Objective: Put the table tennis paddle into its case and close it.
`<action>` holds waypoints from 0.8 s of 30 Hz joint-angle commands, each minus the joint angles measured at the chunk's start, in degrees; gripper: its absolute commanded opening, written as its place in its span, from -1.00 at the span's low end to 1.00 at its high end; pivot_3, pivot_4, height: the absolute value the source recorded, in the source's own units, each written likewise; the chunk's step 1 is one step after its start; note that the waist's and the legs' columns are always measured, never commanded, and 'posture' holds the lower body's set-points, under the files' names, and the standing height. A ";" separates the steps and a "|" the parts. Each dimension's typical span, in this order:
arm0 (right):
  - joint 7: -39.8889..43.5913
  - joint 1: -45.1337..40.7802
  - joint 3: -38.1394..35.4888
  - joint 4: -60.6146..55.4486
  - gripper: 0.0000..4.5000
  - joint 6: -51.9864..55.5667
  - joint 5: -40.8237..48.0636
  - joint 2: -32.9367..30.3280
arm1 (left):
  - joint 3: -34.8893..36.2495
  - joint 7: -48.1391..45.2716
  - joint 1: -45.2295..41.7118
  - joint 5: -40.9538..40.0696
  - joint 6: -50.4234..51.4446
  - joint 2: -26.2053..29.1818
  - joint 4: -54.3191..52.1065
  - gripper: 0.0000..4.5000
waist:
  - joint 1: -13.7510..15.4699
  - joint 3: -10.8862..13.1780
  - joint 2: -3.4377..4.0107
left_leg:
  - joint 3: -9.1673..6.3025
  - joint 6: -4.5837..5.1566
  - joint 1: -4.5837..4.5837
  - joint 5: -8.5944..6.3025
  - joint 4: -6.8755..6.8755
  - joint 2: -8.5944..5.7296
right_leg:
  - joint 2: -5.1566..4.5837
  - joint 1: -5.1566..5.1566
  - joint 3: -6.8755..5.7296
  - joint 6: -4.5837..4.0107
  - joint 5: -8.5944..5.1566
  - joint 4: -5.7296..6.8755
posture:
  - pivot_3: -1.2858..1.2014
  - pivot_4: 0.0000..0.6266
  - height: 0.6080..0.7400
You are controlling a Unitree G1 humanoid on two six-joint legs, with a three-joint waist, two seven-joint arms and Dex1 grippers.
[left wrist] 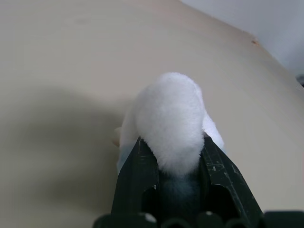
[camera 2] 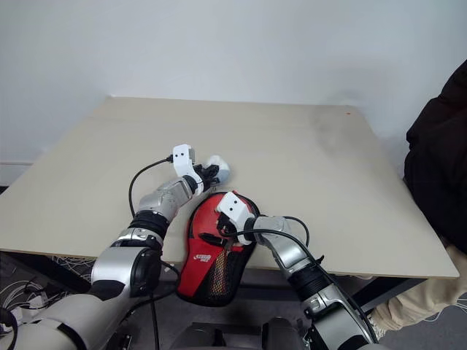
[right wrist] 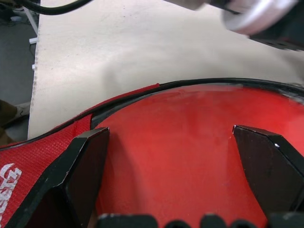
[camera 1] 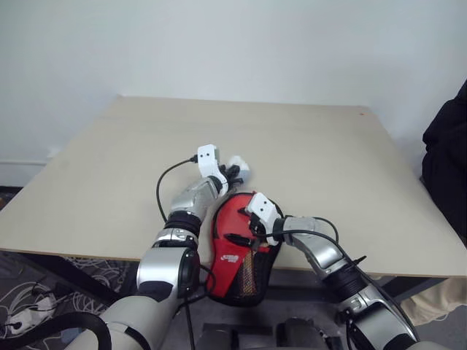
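Observation:
The white fluffy charm (camera 1: 238, 168) (left wrist: 171, 118) hangs above the table, its shadow set apart, and it is too early to let go. My left gripper should first move it about 14 cm to the right, past the rounded end of the red case.
The red case (camera 1: 228, 251), with a white logo and a black mesh part, lies at the table's near edge, its lower end hanging over. My right gripper (camera 1: 244, 227) rests on it, open, fingers spread wide. Between those fingers (right wrist: 85, 161) lies a smooth red surface (right wrist: 171, 166) inside black edging. I cannot tell whether it is the table tennis paddle's face or the case's shell. Just beyond the case's round far end, my left gripper (camera 1: 232, 173) is shut on a white fluffy charm (left wrist: 171, 118).
The beige table (camera 1: 328, 146) stretches wide and bare beyond the case, up to a white wall. A person in dark clothing (camera 1: 446, 160) stands at the right edge. Cables and a power strip (camera 1: 29, 310) lie on the floor at the lower left.

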 commanded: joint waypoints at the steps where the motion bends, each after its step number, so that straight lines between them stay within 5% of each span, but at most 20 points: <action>1: 0.64 0.81 1.66 0.44 1.00 0.36 -1.00 -0.05 | 0.12 -0.91 -5.01 0.86 -3.81 -1.11 1.94 -0.76 | 0.00 0.00 0.00 | 0.00 0.00 0.00 0.00 0.00 0.00 | 0.00 0.00 0.00 0.00 0.00 -0.01 | 0.03 -1.00 1.00; 24: 0.76 1.68 1.79 -0.89 1.00 1.41 -1.25 -0.24 | -2.03 -6.62 -11.11 5.28 -5.17 -12.73 7.69 -0.76 | 0.01 0.01 -0.01 | 0.00 0.07 -0.03 -0.03 0.00 -0.01 | 0.04 0.00 0.01 0.04 -0.02 -0.05 | 0.03 -1.00 1.00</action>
